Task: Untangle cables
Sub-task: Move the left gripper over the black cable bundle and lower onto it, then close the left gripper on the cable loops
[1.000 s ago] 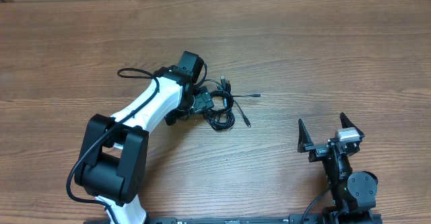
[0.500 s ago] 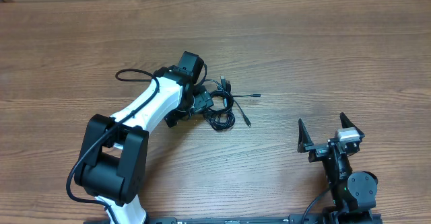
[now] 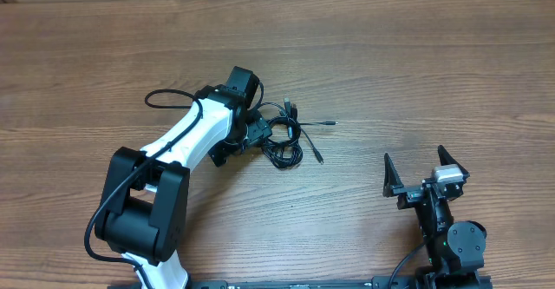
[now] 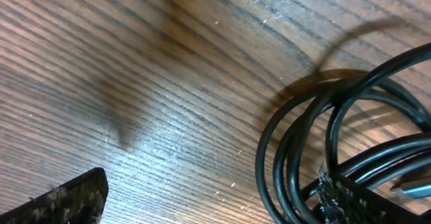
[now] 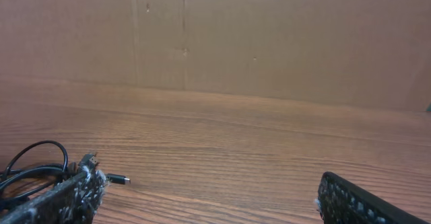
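I will grab the cables with my left gripper by the outer loops opposite the plug ends. The rest then stays free for my right gripper to untangle.
The cables (image 3: 284, 137) lie as one small knotted black bundle near the table's middle, with plug ends sticking out to the right. My left gripper (image 3: 251, 137) is down on the bundle's left side and is open; in the left wrist view its right finger rests on the cable loops (image 4: 303, 150) and the left finger is apart on bare wood. My right gripper (image 3: 423, 174) is open and empty near the front right, far from the bundle. In the right wrist view the cables (image 5: 34, 163) show at the far left with a plug end (image 5: 118, 179).
The wooden table (image 3: 416, 72) stretches around the bundle. A brown cardboard wall (image 5: 269, 35) stands beyond the table's far edge. The left arm's own thick black wire (image 3: 169, 95) loops out to the left of the wrist.
The left arm's own wire loop has shifted slightly left. The bundle and the right arm have not visibly moved.
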Tool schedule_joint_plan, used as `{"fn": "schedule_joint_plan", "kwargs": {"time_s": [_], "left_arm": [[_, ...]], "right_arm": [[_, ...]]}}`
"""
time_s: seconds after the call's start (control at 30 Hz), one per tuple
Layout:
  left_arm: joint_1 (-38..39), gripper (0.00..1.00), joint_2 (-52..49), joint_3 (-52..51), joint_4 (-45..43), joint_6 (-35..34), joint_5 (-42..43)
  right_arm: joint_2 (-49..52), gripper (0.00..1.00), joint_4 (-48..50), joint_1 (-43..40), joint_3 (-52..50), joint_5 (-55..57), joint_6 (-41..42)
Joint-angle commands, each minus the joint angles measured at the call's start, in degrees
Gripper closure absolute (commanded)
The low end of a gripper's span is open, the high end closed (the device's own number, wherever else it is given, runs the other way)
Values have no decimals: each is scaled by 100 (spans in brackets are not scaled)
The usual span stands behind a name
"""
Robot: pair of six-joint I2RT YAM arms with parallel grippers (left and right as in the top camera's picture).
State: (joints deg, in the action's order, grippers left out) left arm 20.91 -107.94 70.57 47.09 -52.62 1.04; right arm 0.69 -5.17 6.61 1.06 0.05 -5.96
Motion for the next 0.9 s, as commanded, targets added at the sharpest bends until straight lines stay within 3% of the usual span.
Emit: {"fn": "schedule_joint_plan", "kwargs": {"time_s": [0.0,0.23,0.87], "left_arm": [[-22,0,-74,55,-66,48,-42],[-22,0,-155,-11,11,354,-173],[-22,0,-704,-13,173,356,-111]], "right_arm": [[-52,0,33,-31,-59,31,55],[-52,0,33,-31,-59,31,55],[-52,0,33,-31,-59,31,55]]}}
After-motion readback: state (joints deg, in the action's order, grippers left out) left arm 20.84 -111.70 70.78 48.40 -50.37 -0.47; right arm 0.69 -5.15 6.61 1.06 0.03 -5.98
